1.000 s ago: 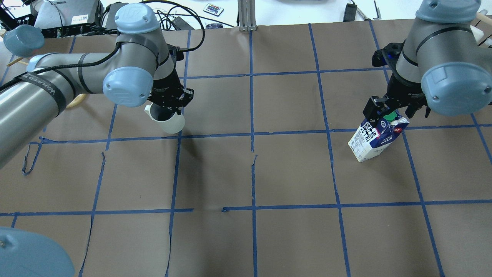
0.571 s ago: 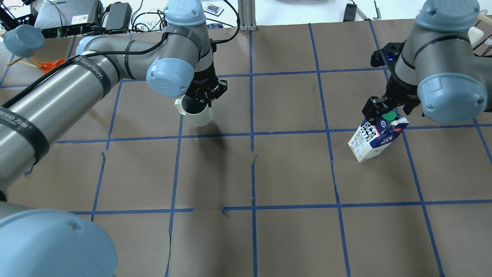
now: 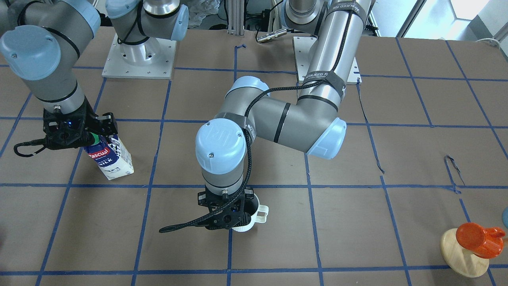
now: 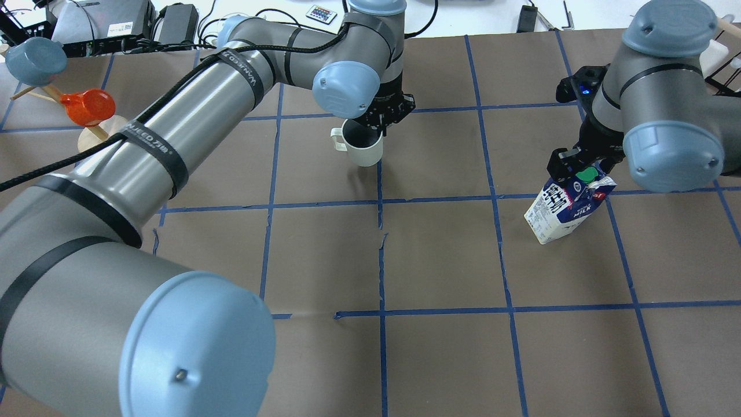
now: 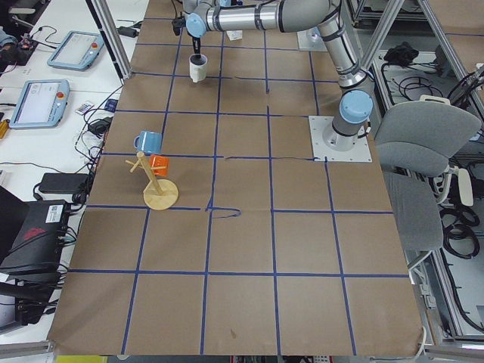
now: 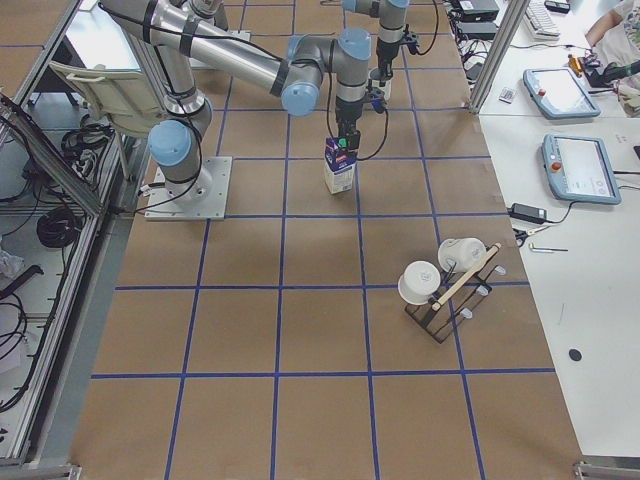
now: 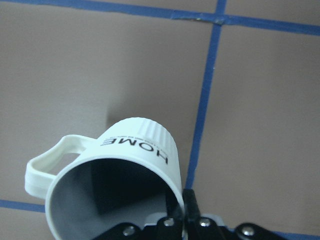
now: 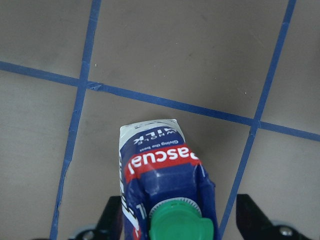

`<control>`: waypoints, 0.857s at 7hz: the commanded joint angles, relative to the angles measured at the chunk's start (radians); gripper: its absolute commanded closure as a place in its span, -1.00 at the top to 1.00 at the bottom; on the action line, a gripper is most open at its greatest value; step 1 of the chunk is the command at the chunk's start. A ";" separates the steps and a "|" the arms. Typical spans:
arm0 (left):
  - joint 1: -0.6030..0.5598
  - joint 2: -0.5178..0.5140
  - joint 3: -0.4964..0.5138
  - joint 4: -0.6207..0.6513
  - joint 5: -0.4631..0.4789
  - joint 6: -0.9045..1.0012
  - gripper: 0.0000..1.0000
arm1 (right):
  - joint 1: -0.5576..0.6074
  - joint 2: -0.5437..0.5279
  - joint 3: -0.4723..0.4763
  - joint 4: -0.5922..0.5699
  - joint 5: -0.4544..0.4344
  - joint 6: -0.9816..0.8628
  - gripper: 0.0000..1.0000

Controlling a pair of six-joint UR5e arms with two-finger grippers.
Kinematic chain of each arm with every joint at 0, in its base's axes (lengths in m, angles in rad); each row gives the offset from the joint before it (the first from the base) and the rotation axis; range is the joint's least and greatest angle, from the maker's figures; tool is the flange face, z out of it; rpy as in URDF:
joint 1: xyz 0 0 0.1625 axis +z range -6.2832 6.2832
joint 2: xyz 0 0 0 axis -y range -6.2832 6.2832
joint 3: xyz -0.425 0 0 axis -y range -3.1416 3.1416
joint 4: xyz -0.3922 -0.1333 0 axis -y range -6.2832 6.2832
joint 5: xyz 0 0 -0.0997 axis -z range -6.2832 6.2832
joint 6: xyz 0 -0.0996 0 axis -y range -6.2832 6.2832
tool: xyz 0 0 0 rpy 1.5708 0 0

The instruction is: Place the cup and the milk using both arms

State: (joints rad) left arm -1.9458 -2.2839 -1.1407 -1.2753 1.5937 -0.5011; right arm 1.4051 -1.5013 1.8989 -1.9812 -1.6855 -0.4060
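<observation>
Next, my right gripper grabs the milk carton's green-capped top, to place the carton beside the cup.
The white cup with a dark grey inside hangs from my left gripper, which is shut on its rim near the table's far centre line. In the left wrist view one finger sits inside the cup, which reads "HOME", handle to the left. It hangs low over the paper; I cannot tell if it touches. The blue and white milk stands on the right side. My right gripper straddles its green-capped top. In the right wrist view the fingers stand wide of the milk, so it is open.
A wooden mug tree with an orange mug and a blue mug stands at the far left. A rack with white mugs stands at the far right. The brown paper carries a blue tape grid.
My left arm has carried the cup rightward and farther out, from the left squares to the centre line. The milk has not moved; the right gripper stays over its top.
</observation>
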 commanded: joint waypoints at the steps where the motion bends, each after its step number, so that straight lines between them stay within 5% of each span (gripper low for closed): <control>1: -0.010 -0.043 0.029 0.002 -0.001 -0.008 -1.00 | -0.001 -0.001 0.000 0.008 0.000 0.004 0.67; 2: -0.010 -0.054 0.029 0.010 -0.003 -0.011 -1.00 | -0.002 -0.001 0.000 0.007 0.000 0.006 0.63; 3: -0.010 -0.052 0.030 0.005 -0.006 -0.014 -1.00 | -0.002 -0.001 0.000 0.005 0.000 0.007 0.39; 4: -0.010 -0.049 0.030 0.002 -0.005 -0.022 -0.03 | -0.002 -0.001 0.000 0.007 0.001 0.007 0.08; 5: -0.010 -0.036 0.030 0.002 -0.008 -0.022 0.72 | -0.003 -0.002 0.000 0.007 0.003 0.009 -0.02; 6: -0.007 -0.020 0.032 0.001 -0.006 -0.013 0.87 | -0.003 -0.002 0.000 0.007 0.003 0.010 -0.19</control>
State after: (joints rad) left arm -1.9552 -2.3209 -1.1104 -1.2732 1.5875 -0.5201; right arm 1.4026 -1.5029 1.8990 -1.9744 -1.6835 -0.3976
